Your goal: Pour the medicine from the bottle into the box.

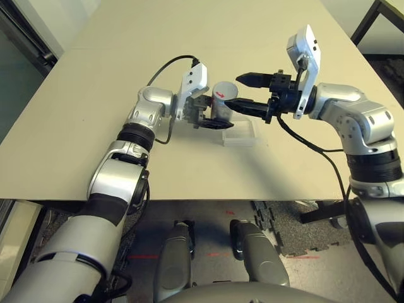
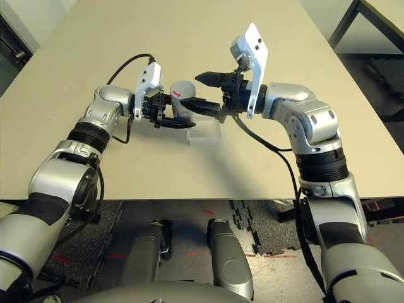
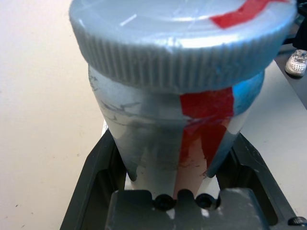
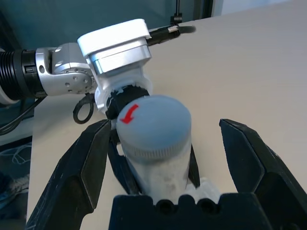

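Observation:
The fingers of my left gripper are already around the bottle's body. My right gripper will grab the bottle above them, by its grey screw cap (image 1: 225, 91) (image 4: 154, 125).
The bottle (image 1: 221, 101) is silvery-grey with a red stripe, and its grey screw cap (image 4: 154, 125) carries a red arrow. My left gripper (image 1: 213, 117) is shut on the bottle's body and holds it roughly upright, just left of the box. The box (image 1: 240, 135), a shallow clear tray, lies on the table below and to the right of the bottle. My right gripper (image 1: 233, 91) reaches in from the right and stands open, one finger on each side of the cap, with gaps visible in the right wrist view. In the left wrist view the bottle (image 3: 177, 110) sits between my fingers (image 3: 98, 167).
The beige table (image 1: 126, 63) stretches far behind and to the left of the arms; its front edge runs well in front of the box. A black cable (image 1: 303, 142) hangs from my right wrist. Dark furniture legs (image 1: 372, 19) stand past the table's far right corner.

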{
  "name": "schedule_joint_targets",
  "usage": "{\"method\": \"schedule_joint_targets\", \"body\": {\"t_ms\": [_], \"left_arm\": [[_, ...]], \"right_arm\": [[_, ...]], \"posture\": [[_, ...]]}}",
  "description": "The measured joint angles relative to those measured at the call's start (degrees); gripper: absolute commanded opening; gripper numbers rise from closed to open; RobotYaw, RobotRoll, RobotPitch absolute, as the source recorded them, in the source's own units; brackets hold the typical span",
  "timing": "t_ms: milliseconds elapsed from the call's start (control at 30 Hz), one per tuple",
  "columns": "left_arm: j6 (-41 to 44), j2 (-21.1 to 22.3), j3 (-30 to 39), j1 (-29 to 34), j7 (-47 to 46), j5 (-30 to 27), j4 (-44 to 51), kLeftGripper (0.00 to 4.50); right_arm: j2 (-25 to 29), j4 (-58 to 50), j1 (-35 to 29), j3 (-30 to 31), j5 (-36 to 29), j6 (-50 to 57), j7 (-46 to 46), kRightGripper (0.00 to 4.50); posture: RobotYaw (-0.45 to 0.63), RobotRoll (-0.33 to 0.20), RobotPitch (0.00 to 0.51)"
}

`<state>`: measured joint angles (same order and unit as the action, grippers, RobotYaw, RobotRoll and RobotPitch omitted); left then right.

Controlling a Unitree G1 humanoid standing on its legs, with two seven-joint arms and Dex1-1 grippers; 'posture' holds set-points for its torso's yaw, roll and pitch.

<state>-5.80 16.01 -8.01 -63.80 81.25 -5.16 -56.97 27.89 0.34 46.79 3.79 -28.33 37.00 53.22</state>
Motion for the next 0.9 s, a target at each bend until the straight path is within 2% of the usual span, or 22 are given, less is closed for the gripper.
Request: {"method": "schedule_joint_targets", "body": {"t_ms": [167, 300, 367, 400, 667, 767, 900], "left_arm": [[0.02, -0.37, 0.01, 0.00, 0.00, 0.00, 0.01, 2.72], [0.09, -0.81, 0.05, 0.00, 0.00, -0.02, 0.03, 2.72], [0.21, -0.90, 0.10, 0.00, -0.01, -0.02, 0.02, 2.72], [0.08, -0.94, 0.11, 0.00, -0.06, -0.02, 0.03, 2.72], [0.64, -1.41, 0.11, 0.02, 0.63, -0.05, 1.02, 2.72], [1.62, -1.44, 0.09, 0.52, 2.25, -0.08, 3.93, 2.72], [4.16, -1.18, 0.09, 2.73, 3.55, -0.51, 9.74, 2.72]], "right_arm": [[-0.58, 0.12, 0.04, 0.04, 0.74, -0.83, 0.40, 4.50], [-0.64, -0.05, 0.01, 0.06, 0.71, -0.87, 1.55, 3.59], [-0.63, -0.37, -0.08, 0.06, 0.68, -0.87, 2.05, 2.77], [-0.62, -0.38, -0.12, 0.04, 0.52, -0.80, 2.13, 2.51], [0.53, -0.60, -0.59, -0.16, 0.00, -1.72, 4.09, 2.51], [1.25, 2.44, 0.58, 0.15, 0.00, -5.11, 9.69, 2.51], [1.28, 12.86, 5.92, 2.13, 1.18, -11.93, 20.45, 2.51]], "posture": [[-0.06, 0.000, 0.183], [-0.06, 0.000, 0.181], [-0.06, 0.000, 0.181], [-0.06, 0.000, 0.181], [-0.06, 0.000, 0.185], [-0.05, 0.000, 0.192], [-0.02, 0.000, 0.196]]}}
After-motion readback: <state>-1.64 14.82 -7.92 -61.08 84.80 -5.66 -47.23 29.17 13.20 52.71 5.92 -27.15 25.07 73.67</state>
